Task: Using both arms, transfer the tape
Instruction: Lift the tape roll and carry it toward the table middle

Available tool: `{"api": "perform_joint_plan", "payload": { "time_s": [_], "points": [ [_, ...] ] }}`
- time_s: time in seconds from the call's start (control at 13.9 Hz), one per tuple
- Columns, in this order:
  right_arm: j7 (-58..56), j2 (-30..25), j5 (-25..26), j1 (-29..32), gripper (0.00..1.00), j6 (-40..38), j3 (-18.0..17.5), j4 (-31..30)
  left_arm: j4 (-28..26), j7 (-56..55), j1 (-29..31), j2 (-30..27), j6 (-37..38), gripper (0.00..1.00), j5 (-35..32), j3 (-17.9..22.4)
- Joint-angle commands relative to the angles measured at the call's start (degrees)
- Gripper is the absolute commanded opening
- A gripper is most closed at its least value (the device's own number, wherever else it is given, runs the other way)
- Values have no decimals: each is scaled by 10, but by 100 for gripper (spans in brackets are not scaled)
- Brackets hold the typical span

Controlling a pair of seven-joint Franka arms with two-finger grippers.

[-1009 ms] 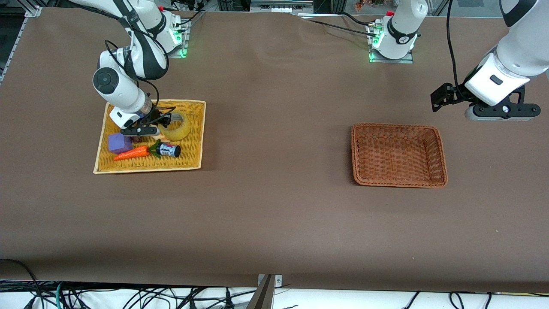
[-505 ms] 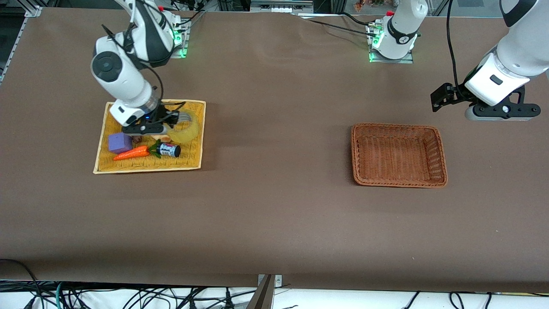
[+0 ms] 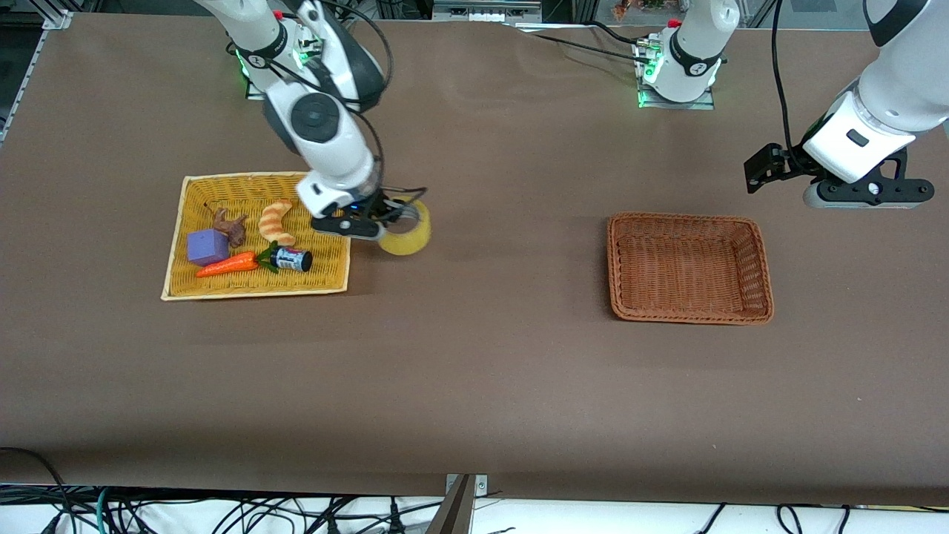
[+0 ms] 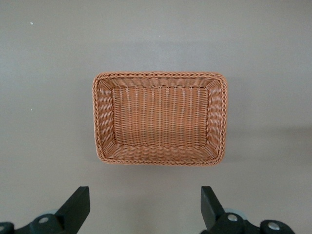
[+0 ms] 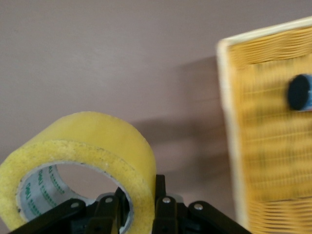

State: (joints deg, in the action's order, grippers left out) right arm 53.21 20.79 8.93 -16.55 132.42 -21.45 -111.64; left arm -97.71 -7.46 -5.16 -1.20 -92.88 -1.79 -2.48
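Observation:
My right gripper needs to stay closed on the tape, because the tape hangs above the table with its shadow apart in the right wrist view and would drop if I opened now. I should first carry the tape about 12 cm toward the table middle and lower it about 11 cm, then let go.
The tape is a yellowish roll with a pale core. My right gripper is shut on its wall, one finger inside the ring and one outside, and holds it in the air over the bare table just past the yellow tray's edge. In the right wrist view the tape fills the foreground between the fingers. My left gripper is open and empty, waiting in the air above the table beside the brown basket. The left wrist view shows the basket and both open fingertips.
The yellow tray holds a purple block, a toy carrot, a dark small bottle, an orange-striped shrimp toy and a brown item. The brown basket is empty.
My right gripper lifted the tape out of the yellow tray and carried it toward the table's middle, past the tray's edge. The croissant toy is now uncovered. The left arm has not moved.

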Motion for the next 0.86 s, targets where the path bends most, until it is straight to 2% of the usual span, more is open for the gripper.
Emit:
{"api": "perform_joint_plan", "payload": {
  "time_s": [0.0, 0.22, 0.79],
  "points": [
    [88, 106, 49, -43, 0, -27, 3, 126, -5, 13, 2, -10, -2, 100, 12, -1],
    [130, 160, 63, -80, 0, -66, 4, 207, -5, 13, 2, -10, -2, 100, 12, -1],
    [168, 223, 76, -117, 0, -67, 5, 244, -2, 14, 2, -9, -2, 100, 10, -1]
  ]
}}
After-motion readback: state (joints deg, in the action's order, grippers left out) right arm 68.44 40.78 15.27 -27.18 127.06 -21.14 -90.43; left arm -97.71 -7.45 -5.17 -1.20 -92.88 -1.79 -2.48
